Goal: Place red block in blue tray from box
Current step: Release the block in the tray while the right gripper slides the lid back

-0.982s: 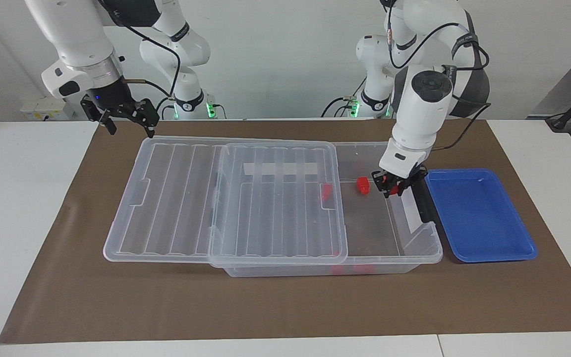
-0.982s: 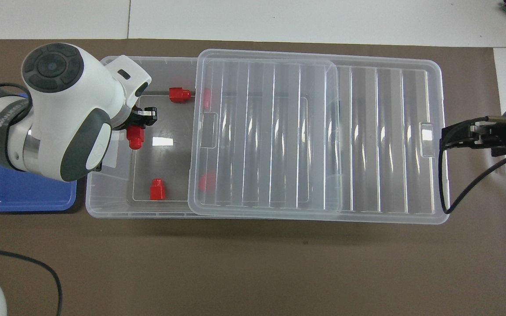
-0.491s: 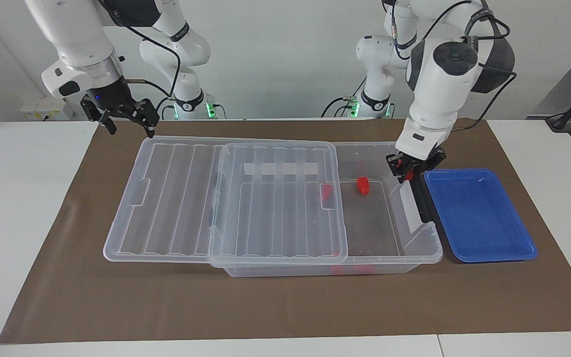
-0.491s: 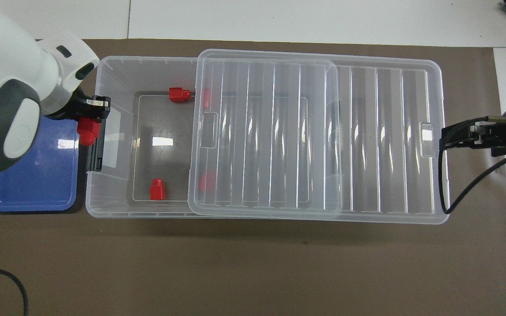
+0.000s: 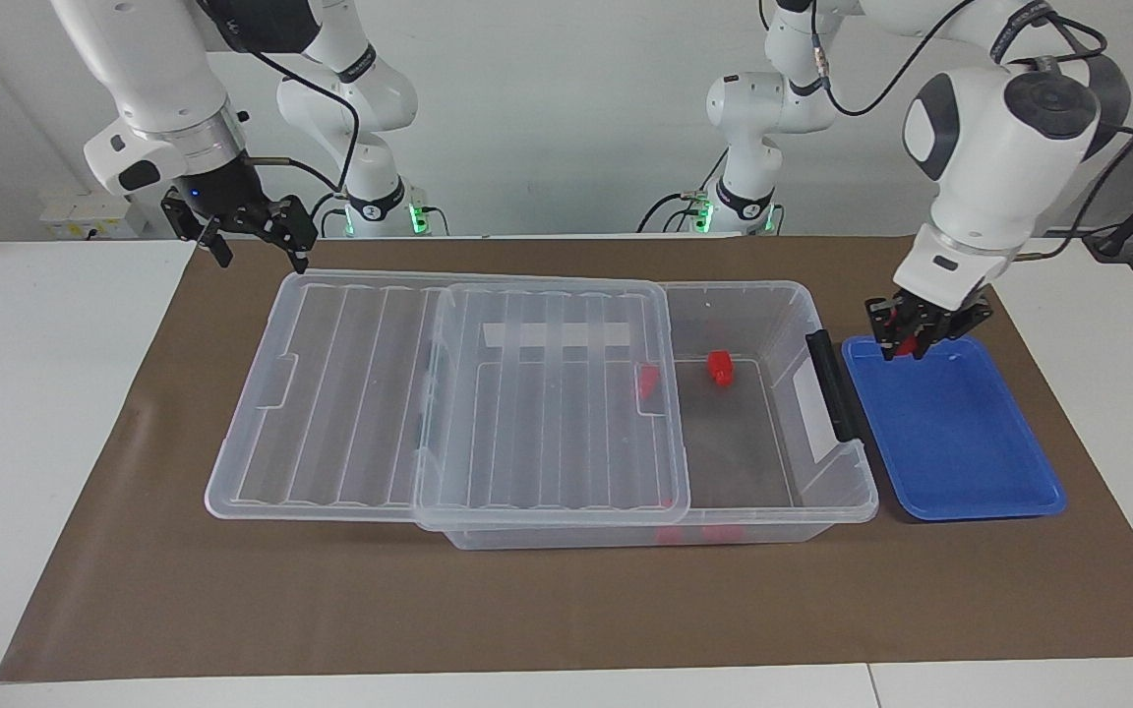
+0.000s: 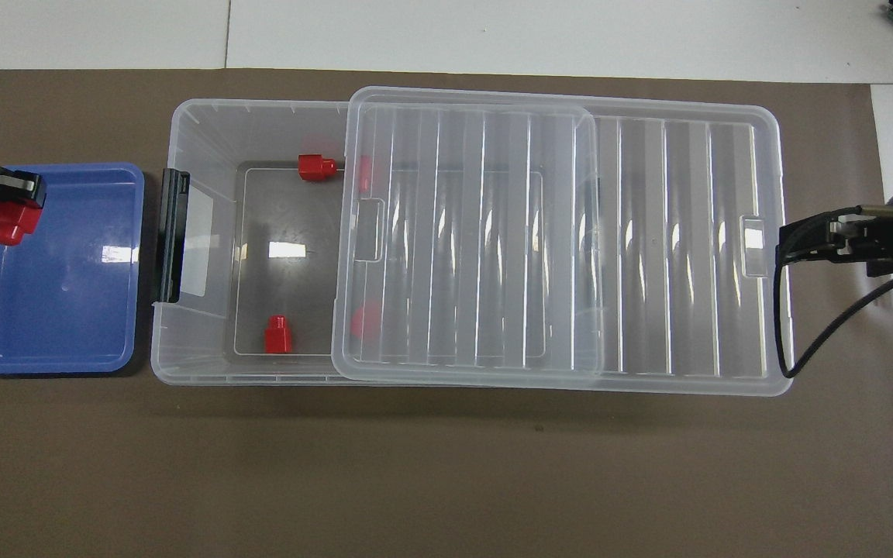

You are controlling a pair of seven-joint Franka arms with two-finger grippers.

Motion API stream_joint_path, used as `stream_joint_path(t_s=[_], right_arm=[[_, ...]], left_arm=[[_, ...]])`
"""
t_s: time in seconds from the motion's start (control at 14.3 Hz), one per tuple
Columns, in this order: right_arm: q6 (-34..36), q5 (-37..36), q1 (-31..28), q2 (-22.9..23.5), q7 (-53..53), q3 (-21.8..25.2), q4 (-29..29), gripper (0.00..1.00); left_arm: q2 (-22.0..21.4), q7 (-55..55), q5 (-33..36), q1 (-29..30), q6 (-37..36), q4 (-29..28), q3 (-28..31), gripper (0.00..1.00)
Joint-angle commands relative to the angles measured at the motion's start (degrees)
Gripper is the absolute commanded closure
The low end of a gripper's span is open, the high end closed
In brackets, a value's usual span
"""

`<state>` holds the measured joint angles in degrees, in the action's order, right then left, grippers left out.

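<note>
The broad ribbed panel (image 6: pixel 667 246) of the lid is too wide for my fingers, so I next need to grab the lid with my right gripper by its thin outer end edge (image 6: pixel 784 249).
My left gripper (image 5: pixel 913 346) is shut on a red block (image 6: pixel 9 223) and holds it in the air over the blue tray (image 5: pixel 965 447), above the tray's half farther from the robots; the tray also shows in the overhead view (image 6: pixel 67 310). The clear box (image 5: pixel 783 295) lies beside the tray, its ribbed lid (image 5: pixel 547 393) slid toward the right arm's end, leaving the handle end uncovered. Two more red blocks (image 6: pixel 316 167) (image 6: pixel 277 335) lie on the uncovered box floor. Others show dimly through the lid. My right gripper (image 5: pixel 254 246) is open and waits above the mat at the lid's end.
The box's black handle (image 5: pixel 830 385) faces the blue tray. A brown mat (image 5: pixel 566 610) covers the table under the box and tray. White table (image 5: pixel 45 442) lies past the mat at both ends.
My left gripper rose out of the box with the red block, passed over the handle end, and now hangs over the blue tray. The right arm has not moved.
</note>
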<state>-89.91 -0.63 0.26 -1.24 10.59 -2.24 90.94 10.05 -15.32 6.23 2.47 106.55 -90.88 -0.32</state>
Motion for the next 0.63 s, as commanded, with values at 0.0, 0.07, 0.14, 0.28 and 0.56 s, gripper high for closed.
stream_joint_path(t_s=[0.0,0.07,0.14,0.28,0.56], right_arm=[[-7.1,0.1,-1.1,-0.5,0.0,-0.4,2.3,0.62],[-9.8,0.1,-1.2,-0.3,0.5,-0.3,3.2,1.00],[-13.2,0.1,-1.8,-0.1,0.8,-0.2,4.3,1.00],[-19.8,0.1,-4.0,1.3,0.7,-0.3,5.6,1.00],[-30.7,0.1,-5.6,7.6,0.8,-0.1,4.9,1.00]], left_arm=[[-1.4,-6.3,0.0,3.1,7.8,-6.5,-0.6,0.80],[-1.2,-9.3,0.0,4.4,9.9,-7.8,-0.6,0.80],[-1.1,-12.0,-0.1,5.5,11.9,-9.2,-0.6,0.80],[-1.3,-13.1,-0.1,6.0,13.8,-11.7,-0.6,0.80],[-1.3,-16.1,-0.3,8.5,21.9,-18.3,-0.6,0.80]])
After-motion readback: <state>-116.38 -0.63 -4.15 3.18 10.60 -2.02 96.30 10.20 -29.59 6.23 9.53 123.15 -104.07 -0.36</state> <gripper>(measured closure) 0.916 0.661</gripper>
